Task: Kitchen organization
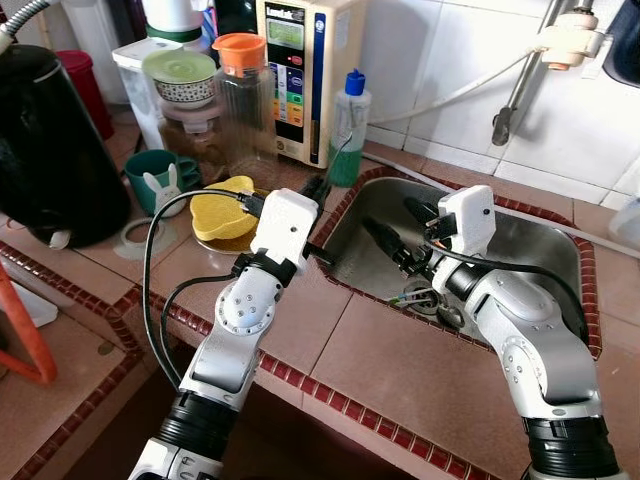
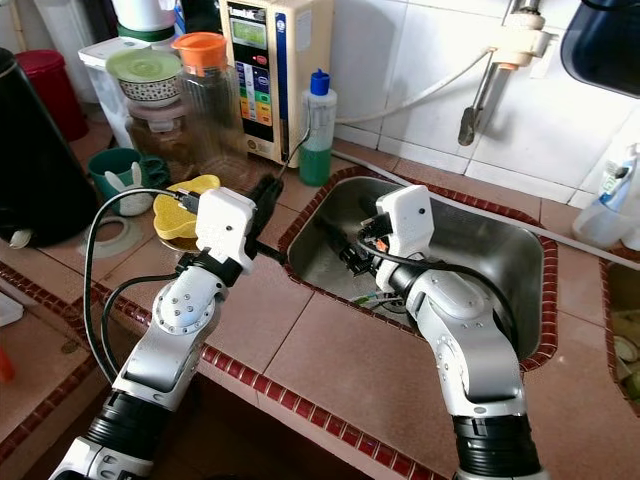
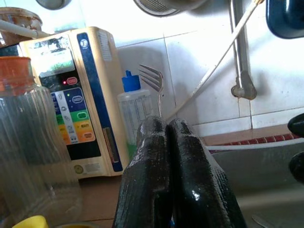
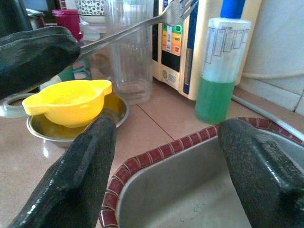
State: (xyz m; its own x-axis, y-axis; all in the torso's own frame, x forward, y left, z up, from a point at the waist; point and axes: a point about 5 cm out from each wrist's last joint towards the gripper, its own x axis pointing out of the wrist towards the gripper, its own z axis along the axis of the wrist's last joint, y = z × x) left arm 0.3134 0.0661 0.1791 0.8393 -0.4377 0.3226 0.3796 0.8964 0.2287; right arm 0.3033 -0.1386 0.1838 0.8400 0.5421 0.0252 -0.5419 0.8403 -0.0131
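The robot's right gripper needs to grab the fork point(image 3: 153, 80) next by the bare stem below the fork's tines, because the left gripper's black fingers already cover the handle end of the fork.
My left gripper point(image 1: 316, 189) is shut on a metal fork point(image 3: 153, 80), held above the counter at the sink's left rim. The fork's tines point up toward the green soap bottle point(image 1: 347, 130). In the left wrist view the two black fingers point(image 3: 152, 156) press together around the handle. My right gripper point(image 1: 402, 228) hangs open above the steel sink point(image 1: 540, 240), with nothing between its fingers point(image 4: 71, 190). The right wrist view looks out over the sink rim at the fork point(image 4: 142, 23) and a yellow bowl point(image 4: 66, 102) in a metal dish. Some small items lie at the drain point(image 1: 420, 298).
A clear jar with an orange lid point(image 1: 240, 90), a cream water appliance point(image 1: 300, 70), a teal cup point(image 1: 150, 178) and a black kettle point(image 1: 50, 150) crowd the counter's back left. The faucet point(image 1: 512, 105) hangs over the sink. Tiled counter lies in front.
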